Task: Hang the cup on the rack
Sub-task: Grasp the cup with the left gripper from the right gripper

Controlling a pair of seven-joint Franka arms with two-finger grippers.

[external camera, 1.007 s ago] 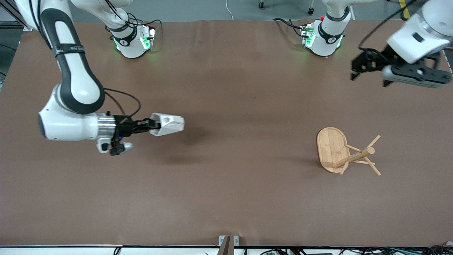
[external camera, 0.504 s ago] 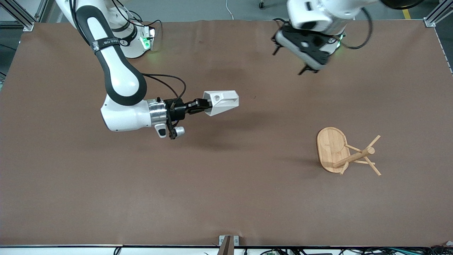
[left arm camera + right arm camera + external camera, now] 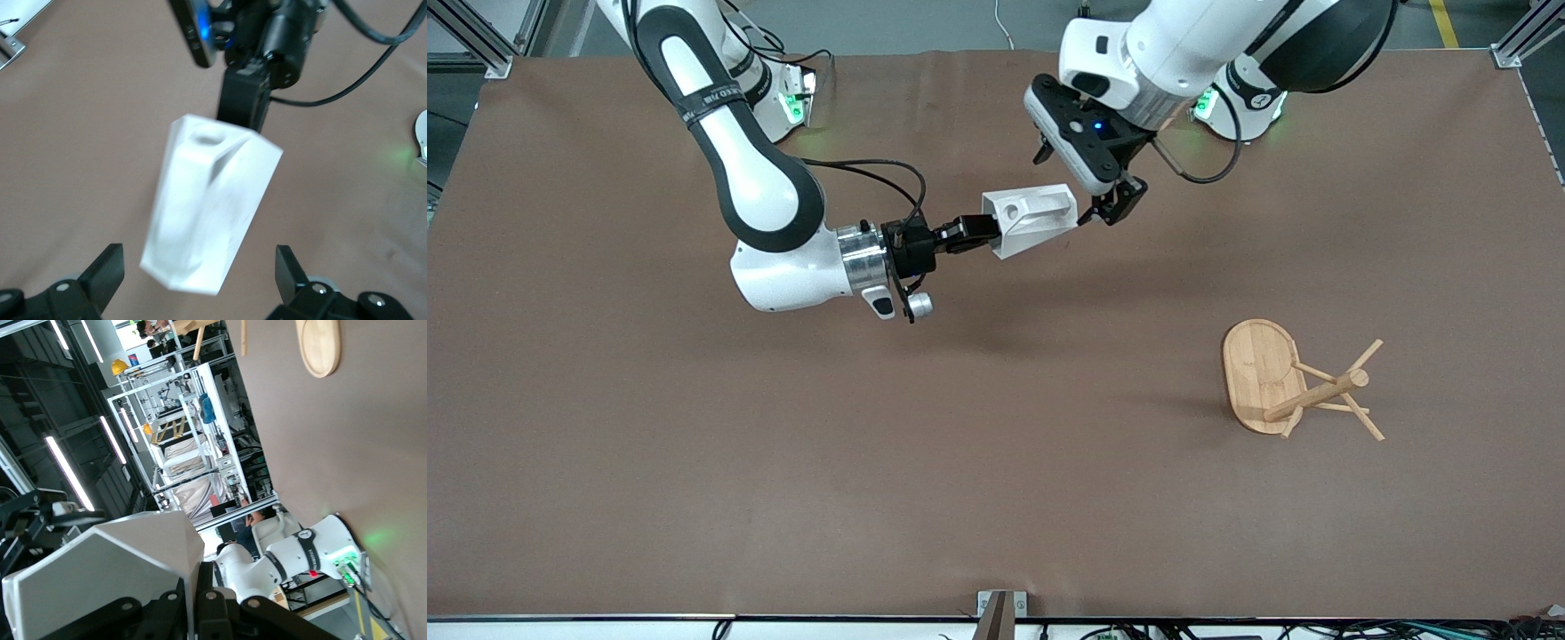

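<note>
I need to grab the cup with my left gripper by its plain, hole-free end [image 3: 187, 267], so that the cup's round hole [image 3: 208, 139] stays free for hanging.
My right gripper [image 3: 971, 236] is shut on the white faceted cup [image 3: 1033, 216] and holds it on its side in the air over the middle of the table. In the right wrist view its fingers [image 3: 212, 603] pinch the cup's wall [image 3: 107, 577]. My left gripper [image 3: 1087, 188] is open at the cup's free end. In the left wrist view its fingers [image 3: 107, 272] stand apart on either side of the cup [image 3: 210, 213], not touching it. The bamboo rack [image 3: 1263, 373] stands on the table toward the left arm's end, nearer the front camera than the cup.
The brown table [image 3: 694, 480] carries only the rack. The rack's angled pegs [image 3: 1365, 422] stick out from its post. The rack's oval base also shows in the right wrist view [image 3: 319, 343].
My right arm carried the cup toward the table's middle and the bases. My left arm swung in from its end of the table and now has its open fingers at the cup.
</note>
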